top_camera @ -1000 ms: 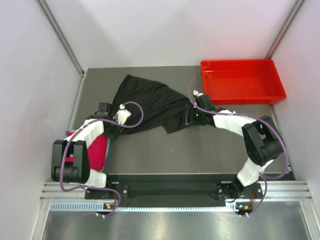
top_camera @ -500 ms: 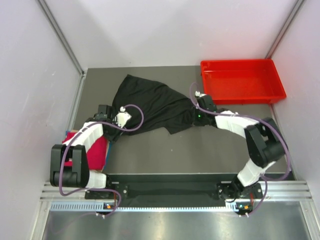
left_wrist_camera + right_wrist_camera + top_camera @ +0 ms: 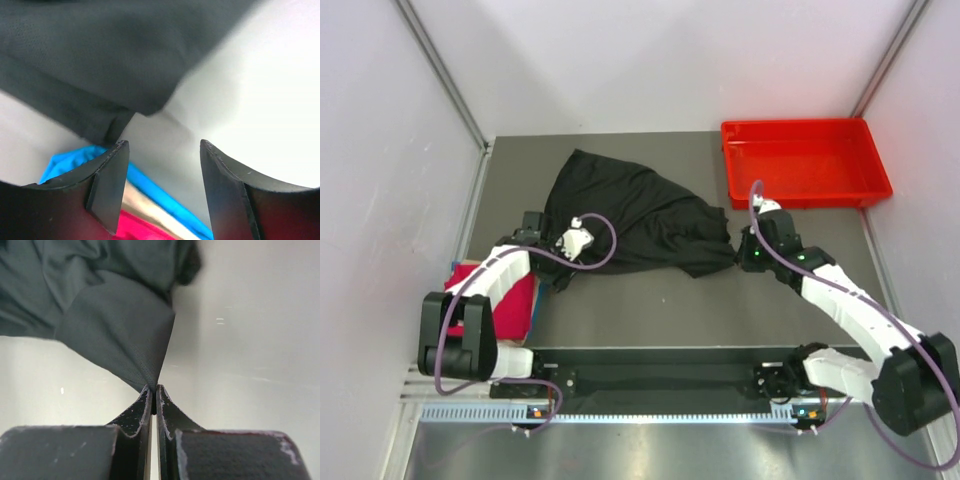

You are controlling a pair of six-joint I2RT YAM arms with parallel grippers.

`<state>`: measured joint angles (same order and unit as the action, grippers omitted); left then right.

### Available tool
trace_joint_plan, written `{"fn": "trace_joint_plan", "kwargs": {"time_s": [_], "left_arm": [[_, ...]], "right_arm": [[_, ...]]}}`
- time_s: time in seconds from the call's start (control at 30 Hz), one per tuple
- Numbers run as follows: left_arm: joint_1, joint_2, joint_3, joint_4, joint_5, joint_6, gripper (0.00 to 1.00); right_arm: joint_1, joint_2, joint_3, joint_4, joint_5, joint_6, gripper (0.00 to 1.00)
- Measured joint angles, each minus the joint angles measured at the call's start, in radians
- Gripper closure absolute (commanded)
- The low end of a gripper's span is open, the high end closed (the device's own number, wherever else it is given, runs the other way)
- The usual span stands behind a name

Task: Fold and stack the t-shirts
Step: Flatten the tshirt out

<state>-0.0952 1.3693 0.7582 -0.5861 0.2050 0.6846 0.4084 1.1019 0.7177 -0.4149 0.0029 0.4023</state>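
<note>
The black t-shirt (image 3: 630, 212) has a near corner beside its hem, opposite my right gripper. My left gripper needs to grab that corner to spread and fold the t-shirt.
The black t-shirt (image 3: 630, 212) lies rumpled across the middle of the table. My right gripper (image 3: 736, 252) (image 3: 154, 388) is shut on the shirt's right corner, and the cloth (image 3: 115, 325) fans out from its fingertips. My left gripper (image 3: 552, 268) (image 3: 162, 146) hangs over the shirt's near-left edge (image 3: 100, 60), open, with nothing between its fingers. Under it lie the red t-shirt (image 3: 510, 295) (image 3: 142, 231) and the edge of a blue t-shirt (image 3: 150, 186), at the table's left side.
A red plastic tray (image 3: 805, 160) stands at the back right corner. Pale walls close in the table on the left, the back and the right. Bare grey table (image 3: 650, 310) runs between the black shirt and the arms' bases.
The right gripper closed on the black shirt's right corner and drew it to the right and nearer, stretching the cloth. The left gripper opened wider and stayed at the left edge.
</note>
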Motion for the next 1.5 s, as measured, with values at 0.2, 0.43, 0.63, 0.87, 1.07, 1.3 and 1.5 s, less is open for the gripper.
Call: {"fn": "trace_joint_plan", "kwargs": {"time_s": [0.2, 0.43, 0.63, 0.87, 1.07, 1.3, 1.5], "left_arm": [[-0.089, -0.059, -0.018, 0.015, -0.011, -0.004, 0.39], [-0.177, -0.102, -0.053, 0.076, -0.101, -0.004, 0.40], [-0.172, -0.081, -0.061, 0.145, -0.229, 0.043, 0.39], [-0.151, 0.070, -0.023, 0.156, -0.253, 0.066, 0.55], [-0.151, 0.088, -0.018, 0.129, -0.202, 0.062, 1.00], [-0.111, -0.045, 0.051, -0.028, -0.203, -0.014, 1.00], [-0.071, -0.233, 0.449, -0.186, -0.242, -0.097, 1.00]], "right_arm": [[-0.074, -0.132, 0.006, -0.071, 0.026, -0.017, 1.00], [-0.080, -0.121, 0.012, -0.102, 0.011, -0.035, 1.00], [-0.124, -0.120, 0.031, -0.117, 0.006, -0.055, 1.00], [-0.132, -0.120, 0.038, -0.119, 0.002, -0.071, 1.00], [-0.151, -0.128, 0.040, -0.129, -0.001, -0.081, 1.00], [-0.158, -0.217, 0.184, -0.209, -0.004, -0.088, 1.00], [-0.158, -0.355, 0.409, -0.260, -0.005, -0.099, 1.00]]}}
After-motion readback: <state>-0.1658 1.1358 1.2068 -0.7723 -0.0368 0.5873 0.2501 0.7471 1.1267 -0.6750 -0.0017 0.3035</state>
